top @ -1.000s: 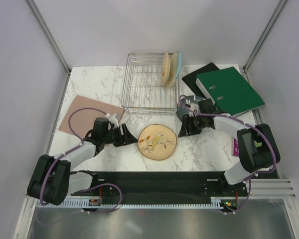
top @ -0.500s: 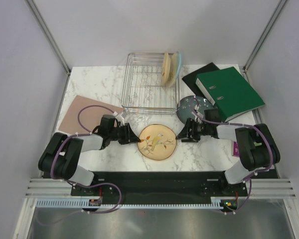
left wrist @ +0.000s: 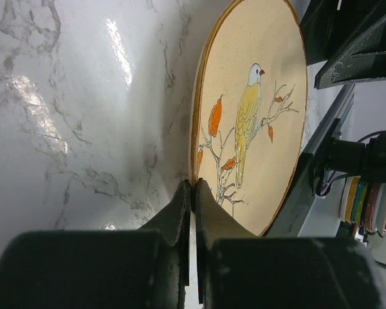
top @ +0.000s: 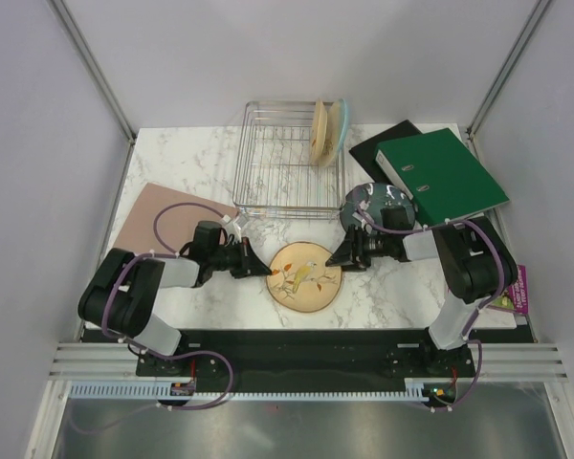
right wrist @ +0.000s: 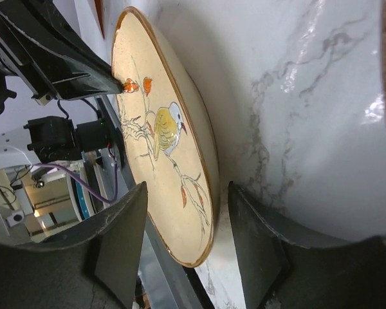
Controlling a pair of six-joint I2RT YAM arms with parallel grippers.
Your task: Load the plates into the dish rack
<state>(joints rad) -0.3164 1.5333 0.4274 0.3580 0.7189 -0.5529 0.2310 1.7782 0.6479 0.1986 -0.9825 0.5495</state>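
Note:
The plate's opposite rim should stay free to enter the rack (top: 282,163), so my right gripper should next grab the bird plate's rim (top: 340,269) across both sides of the plate.
A cream-yellow bird plate (top: 304,275) (left wrist: 257,116) (right wrist: 161,129) lies flat on the marble table (top: 191,172) in front of the dish rack (top: 282,163). My left gripper (top: 266,273) (left wrist: 193,185) is shut, its tips pinching the plate's left rim. My right gripper (top: 341,258) (right wrist: 188,190) is open, one finger above and one below the plate's right rim. A dark slate-blue plate (top: 378,203) lies behind the right gripper. Two plates (top: 325,131) stand upright in the rack's right side.
A green ring binder (top: 440,177) lies on a black folder (top: 387,143) at the back right, close to the dark plate. A brown mat (top: 167,220) lies at the left. A purple packet (top: 512,292) sits at the right edge.
The left gripper has slid right and shut on the bird plate's left rim. The right gripper has come slightly left to straddle the bird plate's right rim.

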